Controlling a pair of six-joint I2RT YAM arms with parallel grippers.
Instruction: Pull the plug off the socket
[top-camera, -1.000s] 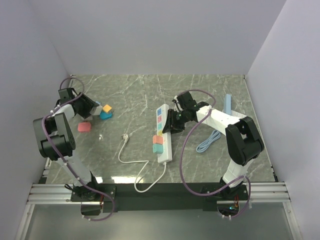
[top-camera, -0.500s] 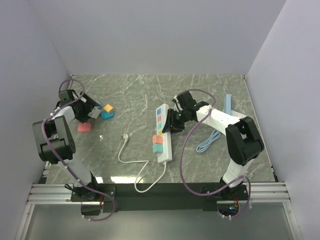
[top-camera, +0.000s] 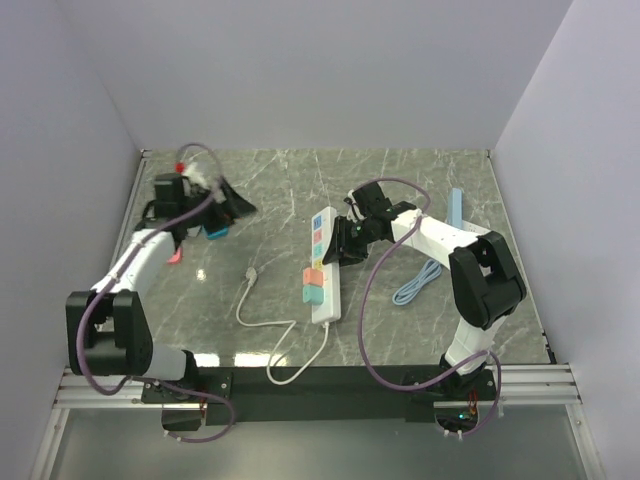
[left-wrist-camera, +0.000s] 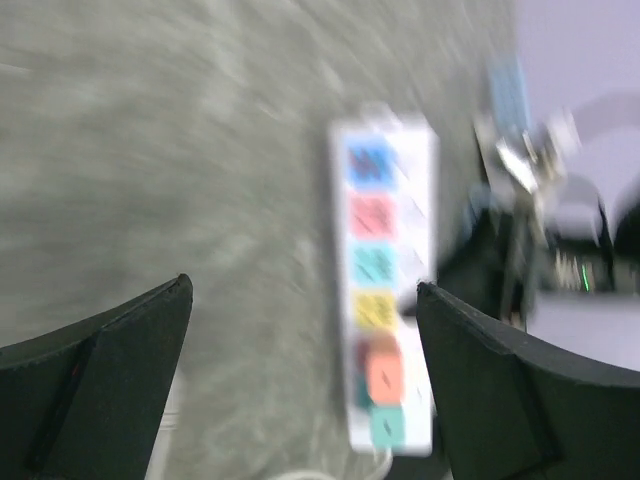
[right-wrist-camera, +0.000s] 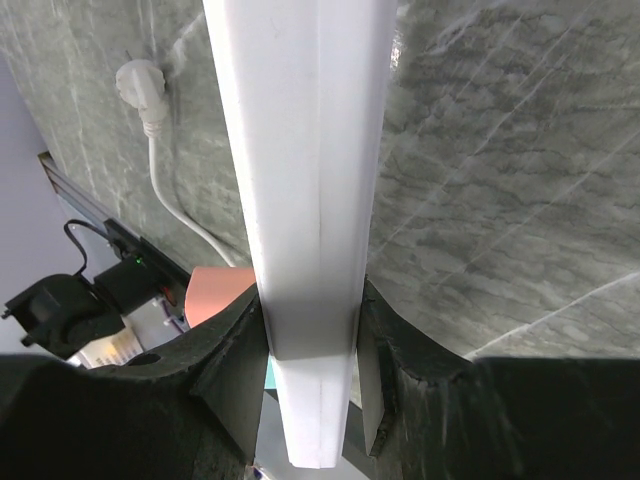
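Observation:
My left gripper will next grab the orange plug (top-camera: 313, 276) (left-wrist-camera: 383, 375) by opposite sides to pull it off the socket.
The socket (top-camera: 322, 262) is a long white strip lying mid-table, with coloured outlets. An orange plug (top-camera: 313, 276) and a teal plug (top-camera: 313, 293) sit in its near end. My right gripper (top-camera: 344, 246) is shut on the strip's middle from the right side; in the right wrist view its fingers (right-wrist-camera: 238, 365) press both long sides of the socket (right-wrist-camera: 305, 190). My left gripper (top-camera: 226, 208) hangs open and empty, well left of the strip. Its blurred wrist view shows the socket (left-wrist-camera: 385, 250) and the orange plug (left-wrist-camera: 383, 375) ahead between the wide jaws.
A blue block (top-camera: 213, 231) and a pink block (top-camera: 172, 256) lie under the left arm. The strip's thin white cord (top-camera: 262, 318) loops toward the near edge. A coiled blue cable (top-camera: 418, 282) and a light blue bar (top-camera: 455, 208) lie at the right. Walls enclose three sides.
My left gripper has opened wide and swung up and to the right, away from the loose blocks, turning toward the strip. The right gripper and the strip have not moved.

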